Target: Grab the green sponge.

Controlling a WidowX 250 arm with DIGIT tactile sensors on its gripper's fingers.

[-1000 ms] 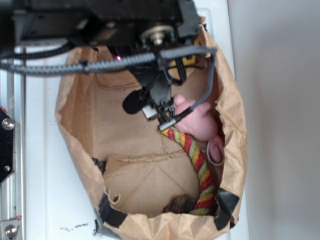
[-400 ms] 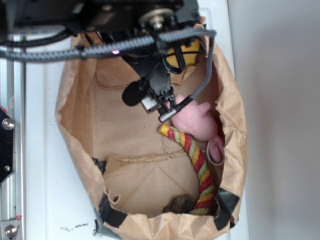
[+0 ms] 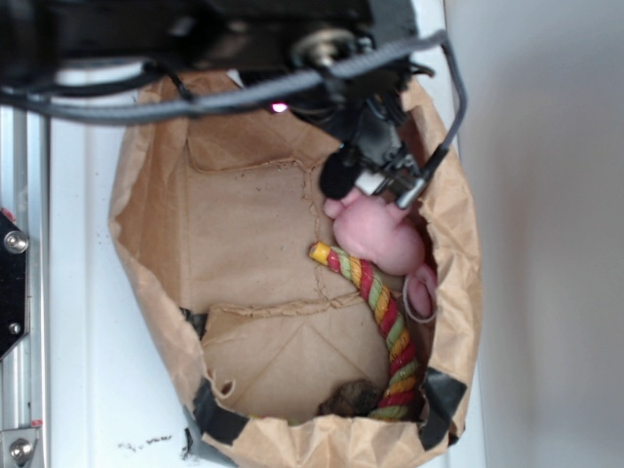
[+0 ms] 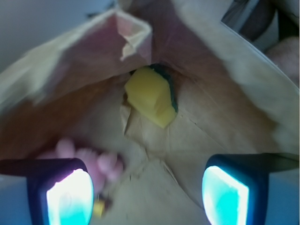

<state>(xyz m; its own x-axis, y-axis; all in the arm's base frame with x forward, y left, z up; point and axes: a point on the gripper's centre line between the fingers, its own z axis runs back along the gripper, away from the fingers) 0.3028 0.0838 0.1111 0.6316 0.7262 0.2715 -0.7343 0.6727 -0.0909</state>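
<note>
Next, my gripper picks up the sponge by its loose tapered end (image 4: 164,117), since the bag's side (image 4: 133,47) crowds the far end of the sponge.
The green sponge (image 4: 150,96) shows in the wrist view as a yellow foam block with a thin dark green layer on its right edge. It is wedged in a far corner of the brown paper bag (image 4: 220,112). My gripper (image 4: 147,197) is open, its two lit fingers well apart, with only bag paper between them, and it is short of the sponge. In the exterior view the gripper (image 3: 395,180) hangs inside the bag's upper right, just above the pink plush pig (image 3: 375,234). There the arm hides the sponge.
A red-yellow-green striped rope (image 3: 378,307) runs from the pig down to the bag's near edge. The pig's blurred feet (image 4: 93,159) lie by my left finger. The bag's wall (image 3: 146,244) surrounds everything; a metal rail (image 3: 15,292) stands at the left.
The arm has swung right and slightly up, from over the rope's end to the bag's upper right. The sponge, exposed earlier, is now covered by the arm in the exterior view.
</note>
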